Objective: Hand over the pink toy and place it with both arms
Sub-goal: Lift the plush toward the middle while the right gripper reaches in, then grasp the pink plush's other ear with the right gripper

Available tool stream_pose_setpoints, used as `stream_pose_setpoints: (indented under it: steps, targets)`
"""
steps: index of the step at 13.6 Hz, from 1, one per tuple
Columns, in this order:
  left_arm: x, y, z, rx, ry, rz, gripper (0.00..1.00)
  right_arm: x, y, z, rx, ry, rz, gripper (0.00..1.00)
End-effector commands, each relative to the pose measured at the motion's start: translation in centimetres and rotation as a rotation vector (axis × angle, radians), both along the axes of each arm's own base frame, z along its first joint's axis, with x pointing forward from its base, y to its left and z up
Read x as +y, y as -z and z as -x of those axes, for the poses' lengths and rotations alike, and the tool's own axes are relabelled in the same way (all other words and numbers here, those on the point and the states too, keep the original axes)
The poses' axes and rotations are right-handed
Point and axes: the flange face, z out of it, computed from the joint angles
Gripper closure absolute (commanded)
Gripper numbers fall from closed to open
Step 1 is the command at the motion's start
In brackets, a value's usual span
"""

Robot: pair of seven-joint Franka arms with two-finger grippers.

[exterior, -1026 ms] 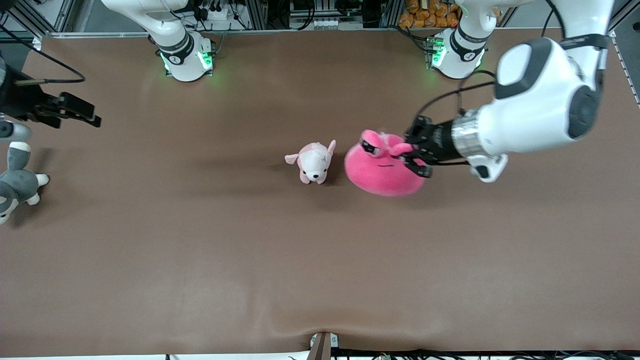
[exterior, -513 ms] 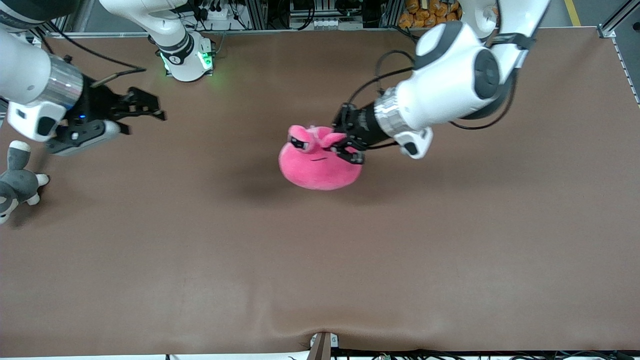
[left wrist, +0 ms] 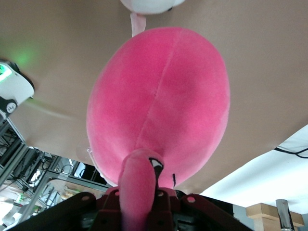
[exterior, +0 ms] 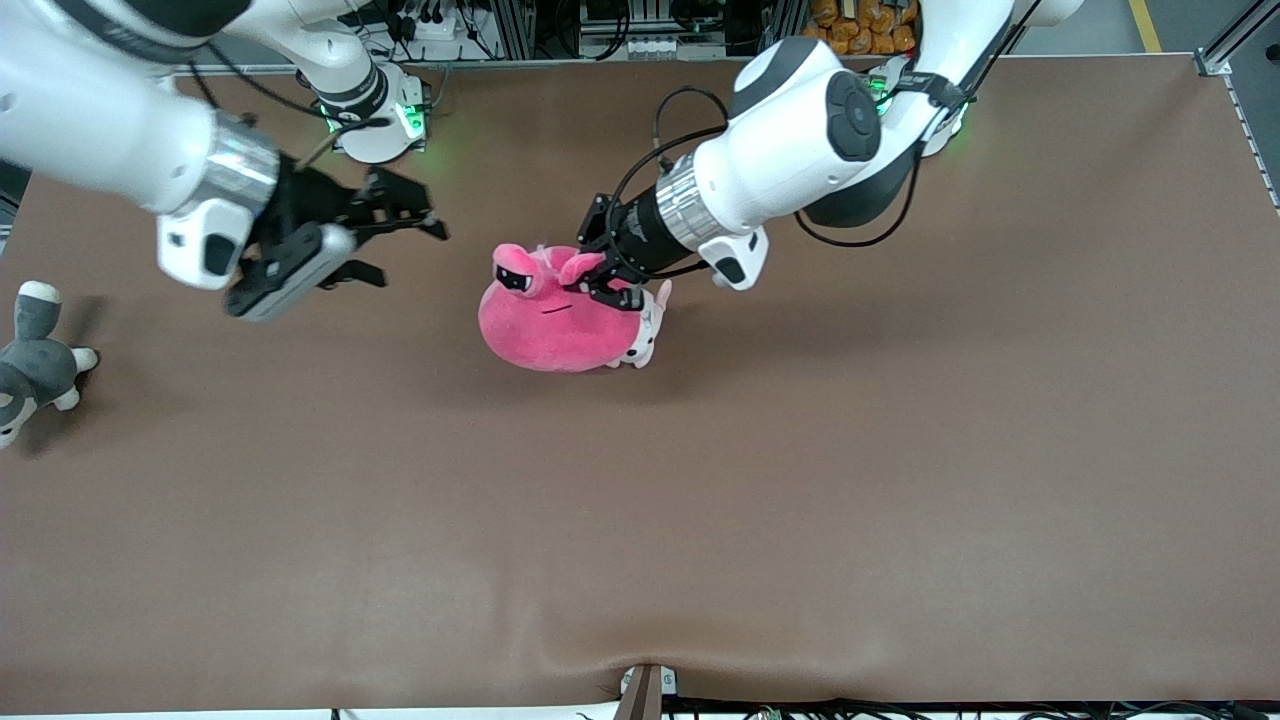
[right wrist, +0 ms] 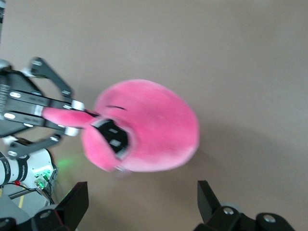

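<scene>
My left gripper is holding the pink toy. My right gripper should take it next by grabbing its free ear (exterior: 513, 265) (right wrist: 102, 144).
The pink toy (exterior: 553, 322), a round hot-pink plush with dark half-lidded eyes, hangs over the middle of the table. My left gripper (exterior: 603, 276) is shut on one of its ears and holds it up. In the left wrist view the toy (left wrist: 159, 103) fills the frame, its ear (left wrist: 137, 190) clamped between the jaws. My right gripper (exterior: 412, 254) is open and empty, level with the toy, a short gap from it toward the right arm's end. The right wrist view shows the toy (right wrist: 147, 127), the left gripper (right wrist: 36, 111) on its ear, and my own open fingers (right wrist: 79, 202).
A pale pink-and-white puppy plush (exterior: 646, 326) lies on the table, mostly hidden under the pink toy; it also shows in the left wrist view (left wrist: 144, 5). A grey-and-white plush animal (exterior: 30, 365) lies at the right arm's end of the table.
The left arm has carried the pink toy toward the right arm's end, now over the puppy plush. The right gripper has moved in toward the table's middle, nearer to the toy.
</scene>
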Motion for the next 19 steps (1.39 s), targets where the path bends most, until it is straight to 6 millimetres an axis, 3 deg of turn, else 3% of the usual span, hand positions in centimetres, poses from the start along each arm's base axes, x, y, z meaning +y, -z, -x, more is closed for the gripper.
stream_pose_setpoints:
  steps: [1,8,11,16,17,18,19]
  targets:
    - [-2.0,0.4,0.2,0.0,-0.038,0.036,1.0,1.7,0.2,-0.1,-0.081,-0.089,-0.007,0.0]
    - [-2.5,0.9,0.4,0.0,-0.039,0.037,1.0,2.5,5.8,-1.5,-0.129,-0.345,0.036,0.0]
    - [-2.5,0.7,0.4,-0.003,-0.04,0.04,1.0,4.9,6.6,-0.1,-0.114,-0.384,0.041,0.0]
    - [-2.5,0.8,0.4,-0.003,-0.04,0.038,1.0,5.5,6.6,0.0,-0.126,-0.389,0.038,0.0]
    - [-2.5,0.8,0.4,-0.003,-0.04,0.038,1.0,5.6,6.5,0.0,-0.126,-0.389,0.038,0.53]
    - [-2.8,0.8,0.7,-0.002,-0.035,0.038,1.0,5.5,6.5,0.0,-0.126,-0.388,0.038,0.94]
    - [-2.8,0.8,0.7,-0.003,-0.034,0.038,1.0,5.4,6.4,-0.1,-0.128,-0.386,0.038,1.0]
